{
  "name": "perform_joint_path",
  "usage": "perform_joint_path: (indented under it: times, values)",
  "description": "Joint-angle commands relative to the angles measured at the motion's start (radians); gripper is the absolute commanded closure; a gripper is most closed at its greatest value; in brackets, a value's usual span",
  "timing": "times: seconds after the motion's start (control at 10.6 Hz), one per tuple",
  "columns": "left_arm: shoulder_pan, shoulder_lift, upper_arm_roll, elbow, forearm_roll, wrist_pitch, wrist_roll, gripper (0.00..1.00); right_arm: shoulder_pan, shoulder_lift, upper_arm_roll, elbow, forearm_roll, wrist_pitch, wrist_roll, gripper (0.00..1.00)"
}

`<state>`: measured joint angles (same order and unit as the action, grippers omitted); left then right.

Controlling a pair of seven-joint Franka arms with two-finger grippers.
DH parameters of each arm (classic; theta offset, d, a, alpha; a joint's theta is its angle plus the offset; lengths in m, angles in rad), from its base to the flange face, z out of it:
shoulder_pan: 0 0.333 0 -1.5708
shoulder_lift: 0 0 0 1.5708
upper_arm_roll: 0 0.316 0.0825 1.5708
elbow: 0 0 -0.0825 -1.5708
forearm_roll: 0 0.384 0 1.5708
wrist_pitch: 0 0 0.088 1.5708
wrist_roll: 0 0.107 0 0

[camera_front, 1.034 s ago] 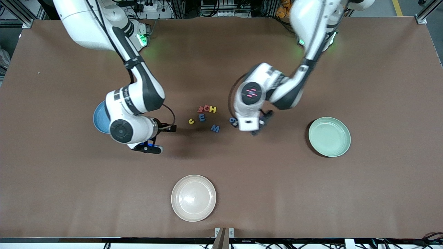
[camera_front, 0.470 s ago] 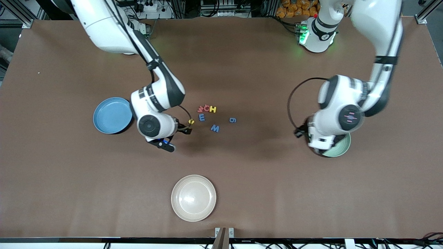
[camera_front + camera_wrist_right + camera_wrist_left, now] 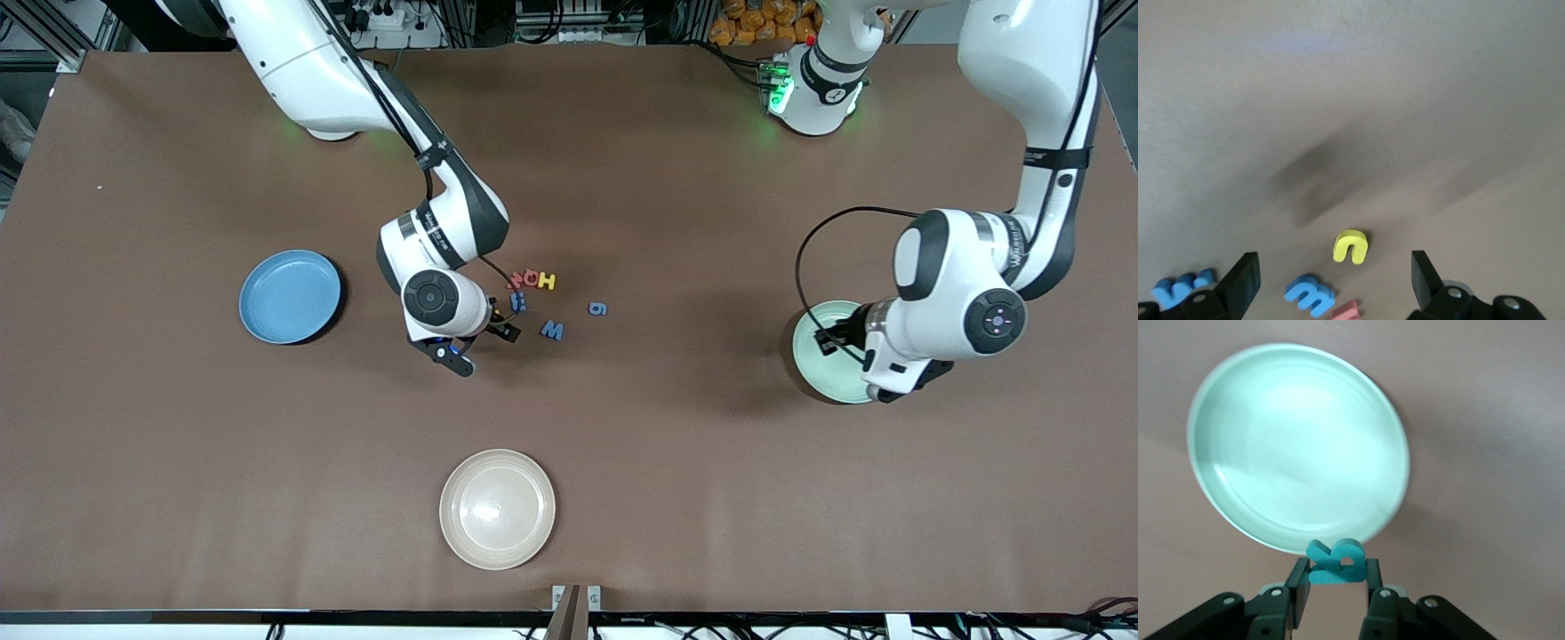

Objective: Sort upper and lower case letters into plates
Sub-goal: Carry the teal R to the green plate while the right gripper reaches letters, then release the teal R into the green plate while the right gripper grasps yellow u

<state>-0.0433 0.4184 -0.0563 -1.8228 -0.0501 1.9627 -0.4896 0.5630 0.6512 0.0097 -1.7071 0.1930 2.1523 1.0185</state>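
My right gripper's fingers stop above the yellow letter (image 3: 1351,247) in the right wrist view, so it is too early to close. My right gripper moves down, before closing.
My left gripper (image 3: 1335,579) is shut on a teal letter (image 3: 1337,561) and holds it in the air over the rim of the pale mint plate (image 3: 1298,447). In the front view the left arm's hand (image 3: 925,342) covers part of that plate (image 3: 820,360). My right gripper (image 3: 1333,283) is open and empty, low over a yellow letter (image 3: 1351,247), with a blue letter (image 3: 1308,295) beside it. The loose letters (image 3: 533,281) lie mid-table, with a blue W (image 3: 552,331) and a small blue one (image 3: 598,308) apart. The mid-blue plate (image 3: 290,296) is empty.
A cream plate (image 3: 497,508) sits near the table's edge closest to the front camera, nearer than the letters. The brown table (image 3: 676,462) is bare between the plates except for the letters.
The left arm swung from the letters to the mint plate with the teal letter. The right arm moved a little further towards the letter cluster, now covering the yellow letter in the front view.
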Motion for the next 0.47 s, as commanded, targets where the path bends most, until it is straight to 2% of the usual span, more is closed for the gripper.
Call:
perform_joint_path:
  times: [0.0, 0.09, 0.38]
  values:
    - [0.095, 0.005, -0.014, -0.009, 0.045, 0.021, 0.115, 1.00, 0.024, -0.025, -0.008, -0.072, 0.002, 0.081, 0.046, 0.00]
    - [0.098, 0.017, -0.013, -0.009, 0.052, 0.034, 0.132, 1.00, 0.026, -0.042, -0.008, -0.116, 0.002, 0.133, 0.045, 0.00]
    - [0.088, 0.049, -0.014, -0.004, 0.082, 0.094, 0.132, 1.00, 0.026, -0.054, -0.007, -0.143, 0.003, 0.139, 0.046, 0.00]
